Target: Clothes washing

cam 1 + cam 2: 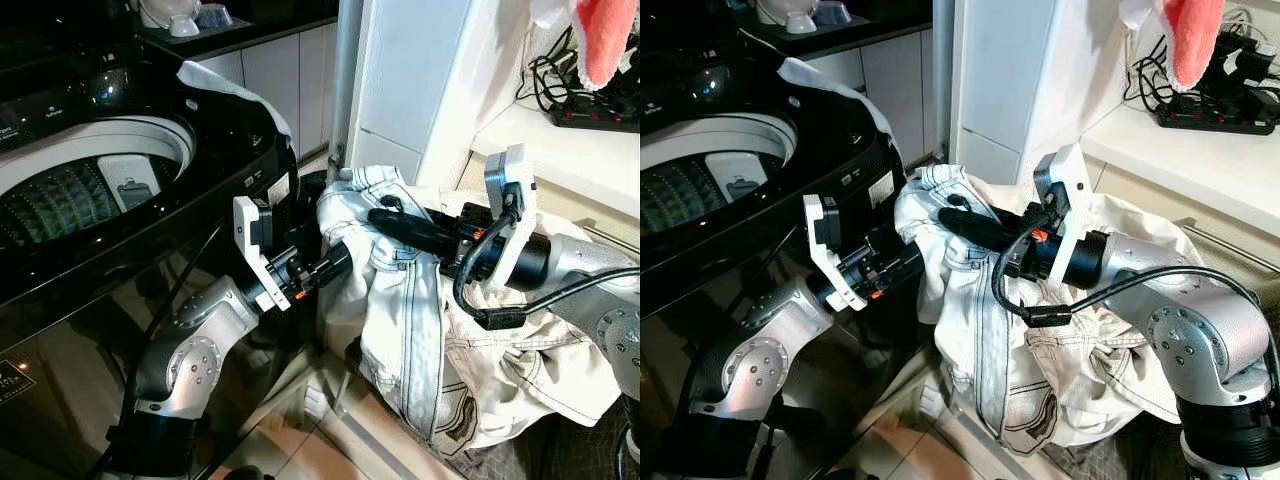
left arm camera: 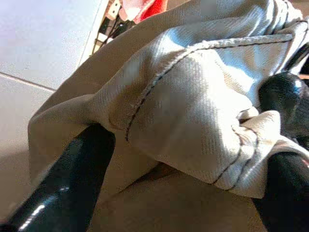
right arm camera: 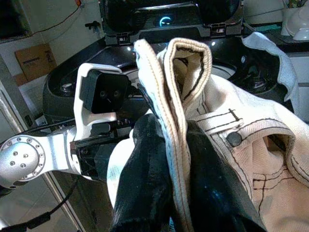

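I should grab the jeans next with my left gripper by a thick stitched fold that sticks out at their side, because the jeans hang slack below the waistband.
A cream denim garment with dark stitching hangs bunched between my two arms, right beside the black top-loading washing machine. The machine's drum stands open. My right gripper is shut on the garment's folded waistband, and its black fingers reach leftward over the cloth. My left gripper is pushed into the garment's left side. In the left wrist view its fingers stand wide apart, open, with a thick fold of cloth between them.
A white cloth lies on the machine's far corner. A white cabinet stands behind the garment. On the ledge at the right sit a power strip and cables, with a pink cloth hanging above. Tiled floor lies below.
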You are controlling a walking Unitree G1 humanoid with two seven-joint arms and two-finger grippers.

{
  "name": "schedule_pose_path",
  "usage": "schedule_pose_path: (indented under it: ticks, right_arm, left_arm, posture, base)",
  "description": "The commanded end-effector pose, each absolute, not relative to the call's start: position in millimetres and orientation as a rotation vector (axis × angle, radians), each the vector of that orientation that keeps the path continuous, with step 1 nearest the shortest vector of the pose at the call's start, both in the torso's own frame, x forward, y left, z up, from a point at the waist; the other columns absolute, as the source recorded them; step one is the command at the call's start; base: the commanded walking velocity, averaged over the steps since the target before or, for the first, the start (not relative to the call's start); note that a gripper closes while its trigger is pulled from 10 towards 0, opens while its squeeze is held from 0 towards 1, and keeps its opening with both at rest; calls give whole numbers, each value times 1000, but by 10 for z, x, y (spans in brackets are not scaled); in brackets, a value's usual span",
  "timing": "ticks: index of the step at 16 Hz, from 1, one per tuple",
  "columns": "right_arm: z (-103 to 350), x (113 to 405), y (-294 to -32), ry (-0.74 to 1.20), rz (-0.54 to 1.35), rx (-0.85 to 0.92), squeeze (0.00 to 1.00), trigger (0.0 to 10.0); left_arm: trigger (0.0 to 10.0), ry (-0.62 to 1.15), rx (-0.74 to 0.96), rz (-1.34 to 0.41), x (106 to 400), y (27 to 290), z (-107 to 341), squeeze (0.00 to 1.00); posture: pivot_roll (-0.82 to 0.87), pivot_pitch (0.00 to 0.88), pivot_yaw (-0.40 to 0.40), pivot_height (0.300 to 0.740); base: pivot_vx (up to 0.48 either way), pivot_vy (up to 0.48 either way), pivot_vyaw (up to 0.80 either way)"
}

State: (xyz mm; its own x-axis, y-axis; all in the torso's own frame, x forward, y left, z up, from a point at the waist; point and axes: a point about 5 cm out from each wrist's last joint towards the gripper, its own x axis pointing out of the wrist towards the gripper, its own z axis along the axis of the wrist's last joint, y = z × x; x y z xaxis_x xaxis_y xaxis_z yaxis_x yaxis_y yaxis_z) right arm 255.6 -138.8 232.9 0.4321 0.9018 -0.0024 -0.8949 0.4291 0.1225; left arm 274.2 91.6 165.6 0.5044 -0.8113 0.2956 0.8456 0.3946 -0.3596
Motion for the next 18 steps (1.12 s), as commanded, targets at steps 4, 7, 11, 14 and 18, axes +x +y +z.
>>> schedule_pose_path:
  ticks: [4, 7, 11, 14, 18]
  right_arm:
    - [2154, 2494, -1289, 170, 1175, 100, 0, 0]
    - [2154, 2500, -1294, 166, 1170, 96, 0, 0]
    - [2154, 2511, -1301, 161, 1159, 89, 0, 0]
    - [2176, 2544, -1322, 144, 1135, 87, 0, 0]
    - [2241, 2607, -1373, 101, 1082, 92, 0, 0]
  left_arm:
    - [0, -183, -531, -1119, 2738, 862, 1921, 0]
    - [0, -177, -544, -1124, 2740, 869, 1922, 0]
    - [0, -168, -547, -1113, 2751, 881, 1913, 0]
    - [0, -204, -513, -1045, 2809, 923, 1920, 0]
    - [0, -253, -535, -1008, 2859, 984, 1995, 0]
  posture:
    - [-20, 0, -7, 740]
    - [-20, 0, -5, 740]
    - [-20, 0, -2, 740]
    - [-18, 0, -5, 740]
    - [-22, 0, 4, 740]
  base:
    - [0, 0, 0]
    - [0, 0, 0]
    - [0, 0, 0]
    - [0, 0, 0]
    - [0, 0, 0]
